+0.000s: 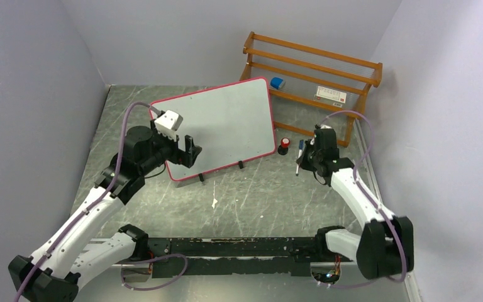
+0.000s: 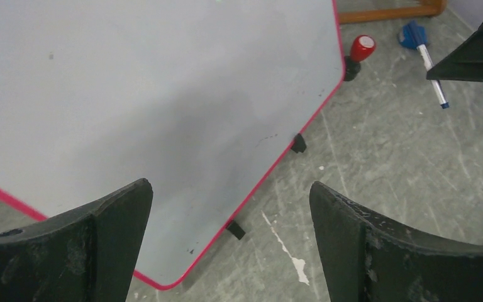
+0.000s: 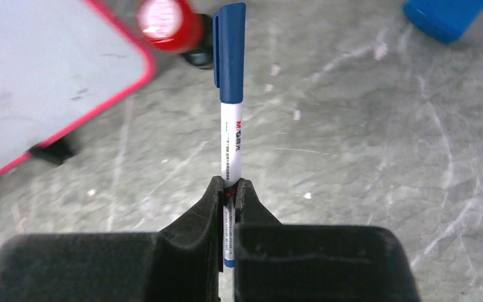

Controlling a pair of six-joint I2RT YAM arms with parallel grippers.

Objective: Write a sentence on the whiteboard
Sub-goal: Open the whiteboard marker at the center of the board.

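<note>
I will next grab the marker by its blue cap with my left gripper to uncap it for writing, leaving the marker's white body to my right gripper.
The whiteboard (image 1: 226, 123) (image 2: 132, 94) (image 3: 31, 75) lies propped on small black feet at the table's middle, framed in pink-red. Its face is bare and no sentence shows on it. My left gripper (image 1: 192, 151) (image 2: 229, 192) hangs open over the board's near-left corner, with nothing between its fingers. To the right of the board, my right gripper (image 1: 310, 155) (image 3: 227, 185) is shut on a white marker (image 1: 299, 156) (image 3: 230, 94) (image 2: 431, 72). The marker's blue cap is on and points away from the jaws, just above the table.
A small red-capped object (image 1: 284, 145) (image 2: 360, 50) (image 3: 170, 22) stands by the board's right corner, close to the marker's cap. A wooden rack (image 1: 314, 69) leans at the back right with a blue object (image 1: 277, 83) on it. Grey walls close in on both sides.
</note>
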